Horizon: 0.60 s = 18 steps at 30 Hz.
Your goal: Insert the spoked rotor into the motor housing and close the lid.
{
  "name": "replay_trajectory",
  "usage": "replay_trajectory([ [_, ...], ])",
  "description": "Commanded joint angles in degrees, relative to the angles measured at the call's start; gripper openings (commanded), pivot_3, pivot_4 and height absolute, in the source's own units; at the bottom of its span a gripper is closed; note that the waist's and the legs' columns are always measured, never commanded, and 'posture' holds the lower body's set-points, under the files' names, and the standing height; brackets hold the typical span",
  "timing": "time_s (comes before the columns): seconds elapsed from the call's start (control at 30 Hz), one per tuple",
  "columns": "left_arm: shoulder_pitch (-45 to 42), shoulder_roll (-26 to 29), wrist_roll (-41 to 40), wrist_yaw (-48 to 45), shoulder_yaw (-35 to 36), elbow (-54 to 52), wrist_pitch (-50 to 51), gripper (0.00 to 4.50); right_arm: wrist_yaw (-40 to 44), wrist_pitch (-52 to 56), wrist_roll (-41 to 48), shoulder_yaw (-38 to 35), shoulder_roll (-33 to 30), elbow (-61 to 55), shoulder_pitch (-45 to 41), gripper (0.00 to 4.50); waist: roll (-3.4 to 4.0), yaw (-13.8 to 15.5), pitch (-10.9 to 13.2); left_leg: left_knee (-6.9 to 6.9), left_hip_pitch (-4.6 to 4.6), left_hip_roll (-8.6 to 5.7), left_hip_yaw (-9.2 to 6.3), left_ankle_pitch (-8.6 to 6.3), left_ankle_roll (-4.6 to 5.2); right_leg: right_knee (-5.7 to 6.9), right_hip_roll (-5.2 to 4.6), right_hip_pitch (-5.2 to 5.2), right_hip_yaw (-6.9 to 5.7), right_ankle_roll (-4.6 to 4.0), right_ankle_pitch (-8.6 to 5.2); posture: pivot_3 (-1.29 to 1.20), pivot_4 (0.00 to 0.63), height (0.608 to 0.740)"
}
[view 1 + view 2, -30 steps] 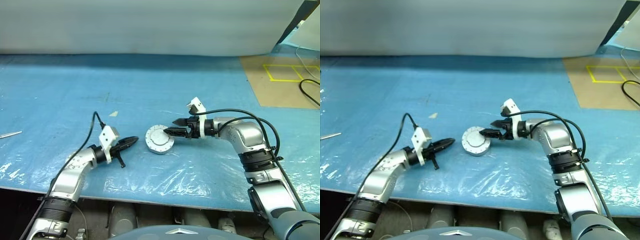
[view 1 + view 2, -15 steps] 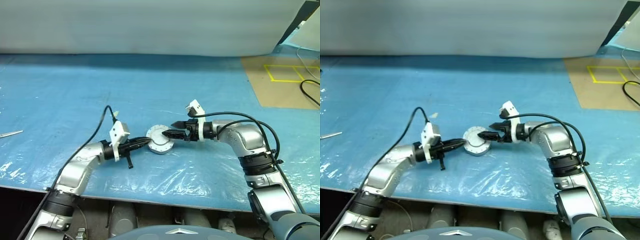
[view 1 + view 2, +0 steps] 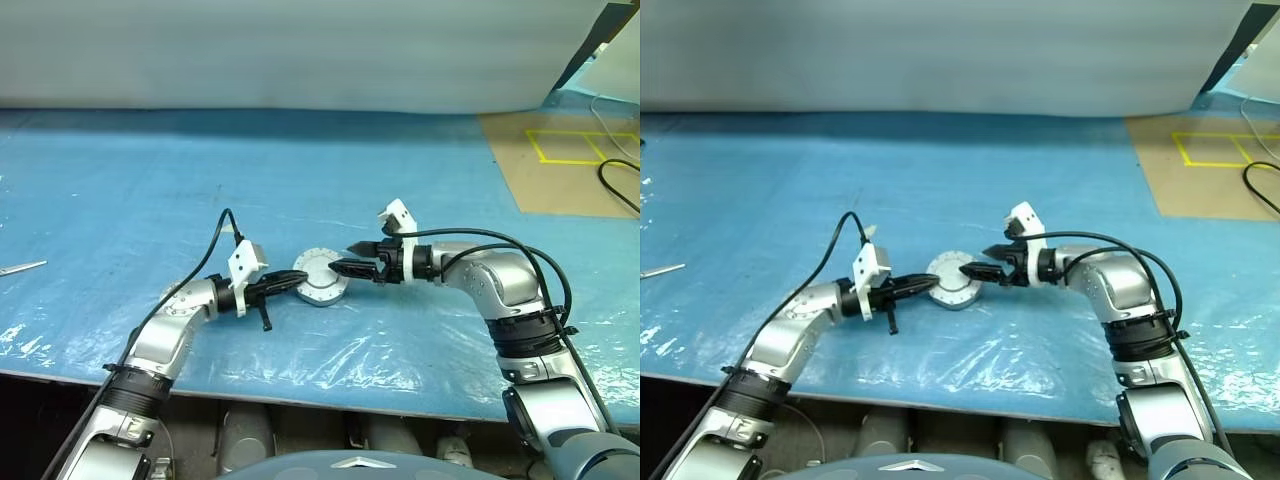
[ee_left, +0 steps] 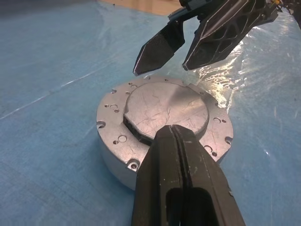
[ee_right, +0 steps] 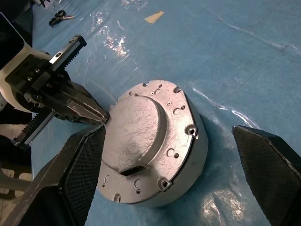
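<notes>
The robot's right gripper should next grab the motor housing's outer rim [image 3: 341, 287], so that it can close the lid [image 3: 318, 265] fully.
The motor housing [image 3: 320, 290] stands on the blue sheet between my two grippers as a short grey metal cylinder. The lid [image 4: 167, 110] lies on it, plain grey face up, covering the inside. The spoked rotor is hidden. My left gripper [image 3: 295, 282] is shut, and its tip rests at the lid's near-left edge [image 4: 171, 133]. My right gripper [image 3: 340, 257] is open and hangs just above the housing's right side, with both fingers [image 5: 82, 165] on that side of it and touching nothing.
A blue plastic sheet [image 3: 400, 180] covers the table. A scrap of tape [image 3: 228, 227] lies behind the housing and a small metal piece [image 3: 20, 268] at the far left. Brown board with yellow tape [image 3: 565, 150] and a black cable [image 3: 620, 185] are at the back right.
My left arm has swung right across the sheet, bringing its shut tip from just left of the housing up to the lid's edge. The right gripper and the housing stay where they were.
</notes>
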Motion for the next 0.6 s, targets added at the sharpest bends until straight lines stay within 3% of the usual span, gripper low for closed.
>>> replay_trajectory([
  [0.03, 0.9, 1.0, -2.2, -0.5, 2.3, -3.1, 1.0, 0.00, -0.2, -0.1, 1.5, -1.2, -0.4, -2.3, 0.2, 4.49, 0.00, 0.0, 0.0, 0.00, 0.00, 0.01, 0.00, 0.00, 0.00, 0.00, 0.00, 0.00, 0.00, 0.00, 0.00, 0.00, 0.150, 0.740],
  [0.6, -0.2, 0.1, 1.7, -0.8, -0.5, -0.5, -0.7, 0.00, -0.3, 0.9, 2.4, -1.4, -0.6, -2.7, 0.0, 4.49, 0.00, 0.0, 0.0, 0.01, -0.01, 0.01, -0.01, 0.00, 0.00, 0.02, 0.00, 0.00, 0.00, 0.00, 0.00, 0.00, 0.150, 0.740],
])
